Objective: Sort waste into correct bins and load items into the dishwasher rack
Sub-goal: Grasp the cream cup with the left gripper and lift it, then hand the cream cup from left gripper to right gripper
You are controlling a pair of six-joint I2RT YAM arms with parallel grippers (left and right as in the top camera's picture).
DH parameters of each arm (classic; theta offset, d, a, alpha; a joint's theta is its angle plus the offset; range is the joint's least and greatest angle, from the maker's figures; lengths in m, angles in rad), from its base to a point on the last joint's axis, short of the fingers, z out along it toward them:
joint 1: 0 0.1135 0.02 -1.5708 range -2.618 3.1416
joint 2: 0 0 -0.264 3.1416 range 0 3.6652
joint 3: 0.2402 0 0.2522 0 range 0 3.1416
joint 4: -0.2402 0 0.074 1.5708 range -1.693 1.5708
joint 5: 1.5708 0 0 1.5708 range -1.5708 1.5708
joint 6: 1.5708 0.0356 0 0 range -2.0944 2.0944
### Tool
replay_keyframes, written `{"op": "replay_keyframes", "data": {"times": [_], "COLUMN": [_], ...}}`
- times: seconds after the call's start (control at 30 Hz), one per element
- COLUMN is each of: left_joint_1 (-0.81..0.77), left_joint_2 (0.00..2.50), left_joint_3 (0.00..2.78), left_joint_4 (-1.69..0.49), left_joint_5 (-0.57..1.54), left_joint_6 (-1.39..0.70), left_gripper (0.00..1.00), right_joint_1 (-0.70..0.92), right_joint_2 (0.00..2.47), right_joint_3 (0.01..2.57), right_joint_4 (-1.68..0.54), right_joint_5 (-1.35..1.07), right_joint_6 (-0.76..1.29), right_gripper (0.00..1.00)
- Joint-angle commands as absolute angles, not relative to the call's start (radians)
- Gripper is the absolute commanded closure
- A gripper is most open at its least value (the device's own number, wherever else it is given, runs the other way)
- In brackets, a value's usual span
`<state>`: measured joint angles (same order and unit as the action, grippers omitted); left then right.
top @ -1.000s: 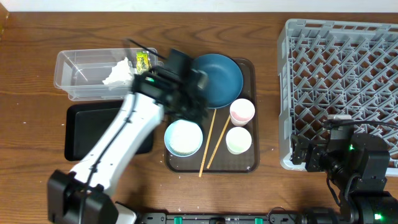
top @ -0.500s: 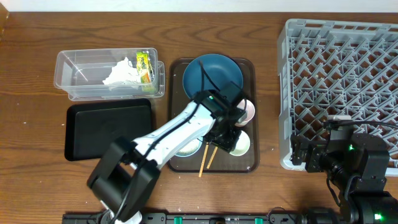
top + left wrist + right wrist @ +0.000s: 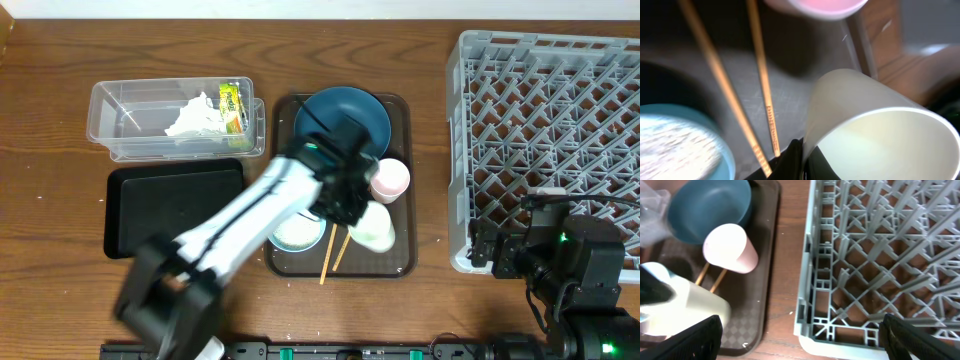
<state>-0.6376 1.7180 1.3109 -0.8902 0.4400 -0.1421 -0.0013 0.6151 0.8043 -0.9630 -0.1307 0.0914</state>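
My right gripper will next grab the pale whitish cup around its base end point(image 3: 381, 239), so the cup's rim stays free and the cup can go rim first into the dishwasher rack point(image 3: 550, 130).
My left gripper point(image 3: 352, 205) is shut on the rim of the pale whitish cup point(image 3: 373, 229), one finger inside and one outside; the cup point(image 3: 865, 125) is tilted over the brown tray. The pink cup point(image 3: 390, 178) lies beside it, below the dark blue plate point(image 3: 345, 118). Two chopsticks point(image 3: 762, 85) lie between the cups and the white bowl point(image 3: 675, 145), which my arm partly covers from overhead. My right gripper point(image 3: 802, 345) stands open by the near left corner of the grey dishwasher rack point(image 3: 550, 130), holding nothing.
The clear tub point(image 3: 125, 125) at the back left holds a white tissue point(image 3: 190, 120) and a yellow-green wrapper point(image 3: 231, 104). A black tray point(image 3: 150, 205) lies in front of it. The brown serving tray point(image 3: 400, 262) sits between these bins and the rack.
My left arm swung from the clear tub across to the right side of the brown tray and closed on the pale cup's rim; the cup now tilts. The right arm has not moved.
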Motion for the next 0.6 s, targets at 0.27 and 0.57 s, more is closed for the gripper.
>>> {"op": "replay_keyframes", "data": {"times": [0.27, 0.57], "left_joint_1": [-0.301, -0.309], "left_joint_2": [1.518, 1.541], "left_joint_3": [1.315, 1.315], "left_joint_4": [-0.644, -0.588], "left_joint_5": [1.208, 1.410], "left_joint_6": [-0.272, -0.294], "left_gripper": [0.94, 0.94], "right_joint_1": [0.013, 0.013], "right_joint_2": [0.622, 0.723], "right_joint_3": [0.818, 0.814], "right_joint_4": [-0.823, -0.503], "right_joint_5": [-0.461, -1.053], "right_joint_6": [0.071, -0.028], "right_gripper": [0.01, 0.01]}}
